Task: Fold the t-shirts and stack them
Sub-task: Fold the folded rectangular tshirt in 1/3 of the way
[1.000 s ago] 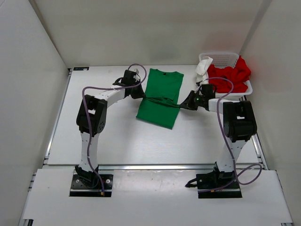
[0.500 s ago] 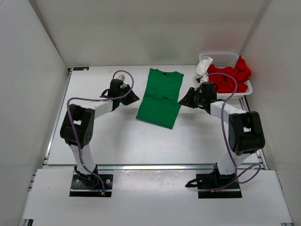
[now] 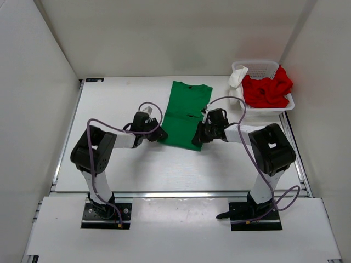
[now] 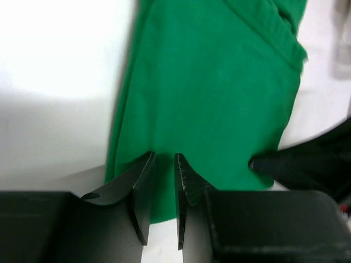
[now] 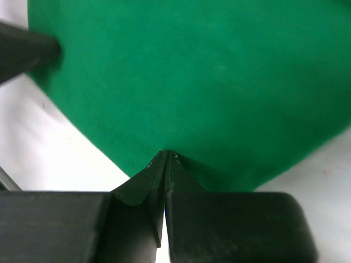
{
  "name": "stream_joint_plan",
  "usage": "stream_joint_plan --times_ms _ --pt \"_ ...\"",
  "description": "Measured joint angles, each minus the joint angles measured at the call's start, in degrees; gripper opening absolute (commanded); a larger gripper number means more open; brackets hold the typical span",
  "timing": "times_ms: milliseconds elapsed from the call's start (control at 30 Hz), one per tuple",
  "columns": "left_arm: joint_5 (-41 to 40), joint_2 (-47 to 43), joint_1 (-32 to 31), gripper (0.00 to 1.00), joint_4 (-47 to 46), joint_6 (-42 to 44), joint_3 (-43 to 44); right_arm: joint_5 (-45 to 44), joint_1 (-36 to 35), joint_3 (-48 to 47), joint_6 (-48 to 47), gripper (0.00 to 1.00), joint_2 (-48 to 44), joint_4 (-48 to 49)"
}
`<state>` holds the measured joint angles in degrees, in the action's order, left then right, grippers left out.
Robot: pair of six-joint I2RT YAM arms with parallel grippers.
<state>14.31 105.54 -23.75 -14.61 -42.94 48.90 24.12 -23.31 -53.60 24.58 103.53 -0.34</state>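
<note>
My left gripper grabs the green t-shirt [image 3: 186, 109] by the left corner [image 3: 161, 138] of its near folded edge next, opposite my right gripper's corner, to fold that edge toward the collar.
The green t-shirt [image 3: 186, 109] lies flat mid-table, folded into a long narrow strip with its collar at the far end. My left gripper [image 3: 160, 135] is at its near left corner. In the left wrist view the gripper [image 4: 163, 156] is open by a narrow gap, with the green hem [image 4: 219, 82] lying in that gap. My right gripper [image 3: 197, 138] sits at the near right corner. Its jaws [image 5: 166, 153] are shut, tips pinched on the green cloth [image 5: 192, 66] just inside the hem. The red t-shirt [image 3: 267, 90] sits bunched in the basket, and the white t-shirt [image 3: 237, 76] hangs over its left rim.
The white mesh basket [image 3: 263, 64] stands at the back right corner of the table. White walls enclose the table on the left, back and right. Each wrist view shows the other gripper's dark tip, the right gripper [image 4: 307, 164] and the left gripper [image 5: 24, 49].
Both grippers let go of the green shirt's middle, swung outward, then came in to its near corners. The right gripper opened and shut again; the left one opened.
</note>
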Motion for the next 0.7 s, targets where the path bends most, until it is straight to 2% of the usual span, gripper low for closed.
stream_joint_plan --times_ms 133,233,333,467,600,700 --pt "1.1 -7.6 -1.3 0.34 -5.4 -2.3 -11.8 -0.5 -0.7 6.1 -0.6 0.0 -4.8 1.5" --pt "1.4 -15.0 -4.0 0.43 -7.6 -4.3 -20.6 -1.1 -1.7 12.3 -1.2 0.01 -10.9 1.2" --pt "2.0 -22.5 -5.4 0.45 -6.6 -5.4 -26.6 -1.3 -2.9 17.1 -2.1 0.14 -16.8 -0.6" --pt "1.1 -32.9 -1.4 0.52 -1.2 -5.2 -29.7 0.2 -2.5 22.7 -1.9 0.31 -26.6 -2.4" --pt "-1.9 -44.1 1.1 0.57 4.0 -3.2 -29.8 0.9 1.2 27.1 -0.7 0.37 -37.8 -2.8" --pt "-3.1 -46.5 -0.6 0.6 6.0 -1.9 -30.2 1.0 3.5 29.1 -0.2 0.41 -41.4 -2.8"
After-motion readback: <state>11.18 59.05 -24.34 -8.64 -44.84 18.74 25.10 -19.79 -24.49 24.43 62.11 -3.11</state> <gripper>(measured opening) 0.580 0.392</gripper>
